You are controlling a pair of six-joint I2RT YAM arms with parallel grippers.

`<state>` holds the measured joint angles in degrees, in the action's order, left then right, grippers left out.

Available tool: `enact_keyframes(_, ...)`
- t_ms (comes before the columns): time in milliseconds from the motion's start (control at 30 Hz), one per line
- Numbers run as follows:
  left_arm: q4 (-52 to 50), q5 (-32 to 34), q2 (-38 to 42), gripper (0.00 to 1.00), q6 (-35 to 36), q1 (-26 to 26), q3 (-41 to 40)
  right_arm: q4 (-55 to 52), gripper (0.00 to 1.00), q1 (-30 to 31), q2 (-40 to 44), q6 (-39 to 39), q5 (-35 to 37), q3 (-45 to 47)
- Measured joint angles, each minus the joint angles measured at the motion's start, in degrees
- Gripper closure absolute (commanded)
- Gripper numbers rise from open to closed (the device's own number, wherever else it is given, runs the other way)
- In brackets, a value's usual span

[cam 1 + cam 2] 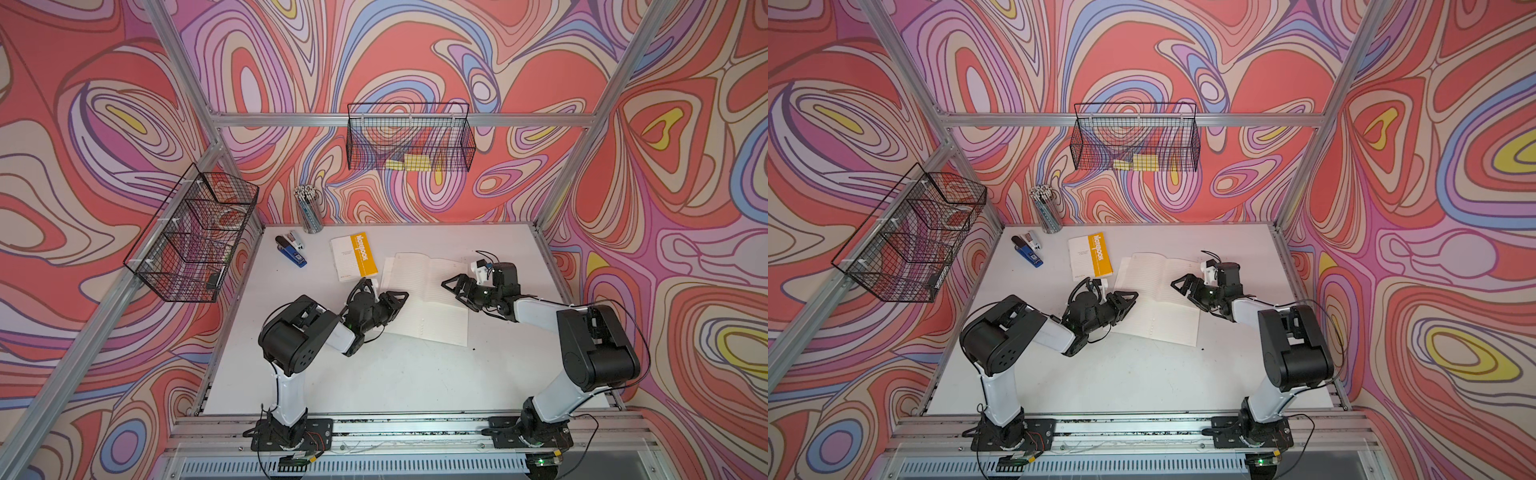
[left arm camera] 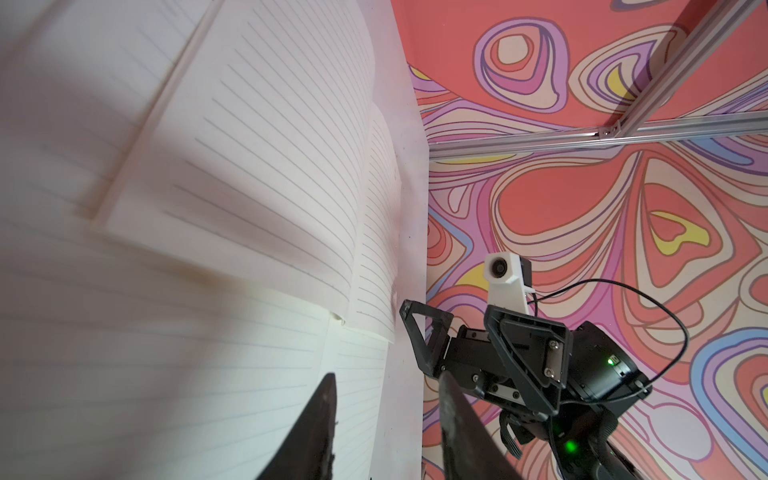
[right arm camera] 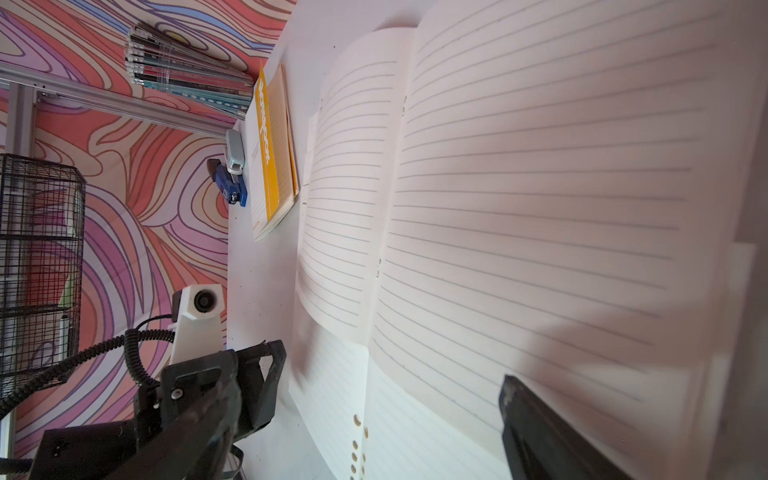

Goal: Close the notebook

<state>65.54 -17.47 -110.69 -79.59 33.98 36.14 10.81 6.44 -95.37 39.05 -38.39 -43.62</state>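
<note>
My left gripper grabs the notebook's outer edge next, away from the notebook's middle fold, to swing the open notebook [image 1: 424,291] closed.
The notebook [image 1: 424,291] [image 1: 1158,291] lies open on the white table [image 1: 374,374], lined pages up, over a lined sheet with punched holes. My left gripper [image 1: 403,298] [image 1: 1133,297] sits low at the notebook's left edge. In the left wrist view it [image 2: 386,376] is open, with only page [image 2: 249,166] and table between its fingers. My right gripper [image 1: 452,293] [image 1: 1181,293] hovers over the right page. The right wrist view shows it [image 3: 370,388] wide open above the pages [image 3: 540,208], holding nothing.
A closed orange and white notebook [image 1: 353,257] lies to the left of the open one, a little further back, with a blue stapler [image 1: 291,249] to its left. A cup of pencils [image 1: 309,208] stands at the back wall. Wire baskets hang on the back frame [image 1: 409,137] and the left frame [image 1: 191,237].
</note>
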Motion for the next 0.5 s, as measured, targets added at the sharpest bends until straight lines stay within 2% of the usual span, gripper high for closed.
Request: enact_keyframes(500,-0.7,4.7,-3.7,0.59,-3.8,1.6,1.9,3.6,0.02,0.0,-1.3,1.1,-0.2,3.0)
